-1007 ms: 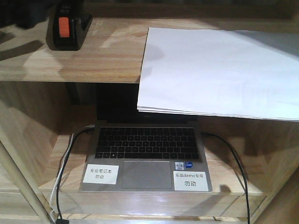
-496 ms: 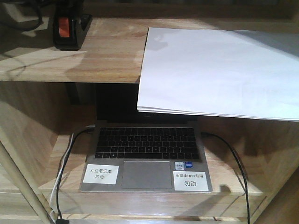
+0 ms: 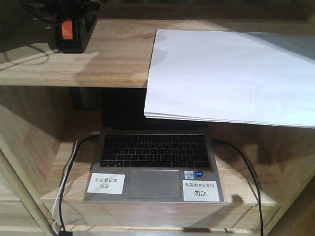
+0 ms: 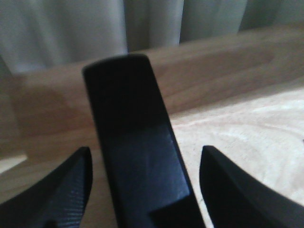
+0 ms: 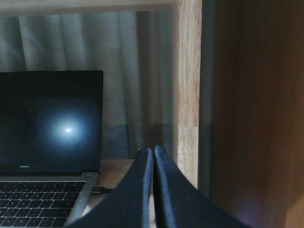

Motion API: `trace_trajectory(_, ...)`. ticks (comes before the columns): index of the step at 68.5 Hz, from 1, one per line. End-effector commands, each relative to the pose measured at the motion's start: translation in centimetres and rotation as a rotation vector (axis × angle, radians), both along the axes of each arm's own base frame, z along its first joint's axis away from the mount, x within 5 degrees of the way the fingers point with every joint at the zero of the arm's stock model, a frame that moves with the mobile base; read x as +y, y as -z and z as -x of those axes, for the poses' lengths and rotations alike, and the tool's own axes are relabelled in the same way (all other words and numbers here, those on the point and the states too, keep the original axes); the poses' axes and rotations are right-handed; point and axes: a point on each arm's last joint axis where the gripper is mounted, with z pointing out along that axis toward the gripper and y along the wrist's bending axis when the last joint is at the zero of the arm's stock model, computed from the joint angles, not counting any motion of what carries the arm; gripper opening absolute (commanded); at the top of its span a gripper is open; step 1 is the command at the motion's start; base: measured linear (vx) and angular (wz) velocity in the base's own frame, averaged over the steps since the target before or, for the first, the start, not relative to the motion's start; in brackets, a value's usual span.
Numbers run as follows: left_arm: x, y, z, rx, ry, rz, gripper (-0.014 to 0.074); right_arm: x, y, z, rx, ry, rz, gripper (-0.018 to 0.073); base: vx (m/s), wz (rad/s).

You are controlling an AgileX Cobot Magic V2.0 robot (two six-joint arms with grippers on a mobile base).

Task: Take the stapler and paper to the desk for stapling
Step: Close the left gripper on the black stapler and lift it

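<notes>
The stapler needs to go to the desk, so my left gripper should next pick it up by its body (image 4: 142, 152).
The black stapler (image 3: 70, 33) with its orange-red patch stands on the top board of the wooden shelf unit (image 3: 113, 59), at the far left. My left gripper (image 3: 66, 9) hangs over its rear end. In the left wrist view the stapler (image 4: 133, 142) lies between the open left gripper (image 4: 145, 187), with a gap on each side of its body. The white paper (image 3: 231, 73) lies on the same board to the right and overhangs its front edge. My right gripper (image 5: 153, 151) is shut and empty, low beside the laptop. The desk is out of view.
An open laptop (image 3: 155, 164) with cables sits on the lower shelf under the paper; it also shows in the right wrist view (image 5: 47, 128). A wooden upright (image 5: 190, 85) stands just right of the right gripper. Grey curtains hang behind the shelf.
The left arm's dark shapes at the top left have shifted right and now sit over the stapler's rear. Stapler, paper and laptop have not moved.
</notes>
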Motion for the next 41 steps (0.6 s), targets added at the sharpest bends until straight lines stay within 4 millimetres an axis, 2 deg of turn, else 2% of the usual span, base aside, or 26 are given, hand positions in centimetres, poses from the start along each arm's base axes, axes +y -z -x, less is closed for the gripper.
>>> trace_trajectory(1, 0.6, -2.94, 1.26, -0.103, -0.007, 0.033, 0.0455, 0.01, -0.59, 0.12, -0.083, 0.001, 0.009, -0.001, 0.0, 0.0)
trace_trajectory(10, 0.71, -3.14, 1.27, -0.084, -0.016, 0.017, 0.04, 0.01, -0.59, 0.12, -0.083, 0.001, 0.009, -0.001, 0.0, 0.0)
trace_trajectory(15, 0.7, -2.97, 1.19, -0.063, -0.014, -0.002, 0.034, 0.01, -0.59, 0.12, -0.083, 0.001, 0.009, -0.001, 0.0, 0.0)
trace_trajectory(34, 0.67, -2.39, 1.03, 0.001, 0.017, -0.089, -0.0002, 0.01, -0.59, 0.12, -0.083, 0.001, 0.009, -0.001, 0.0, 0.0)
trace_trajectory(41, 0.72, -2.43, 1.12, -0.004, 0.033, -0.115, -0.0008, 0.01, -0.59, 0.12, -0.083, 0.001, 0.009, -0.001, 0.0, 0.0)
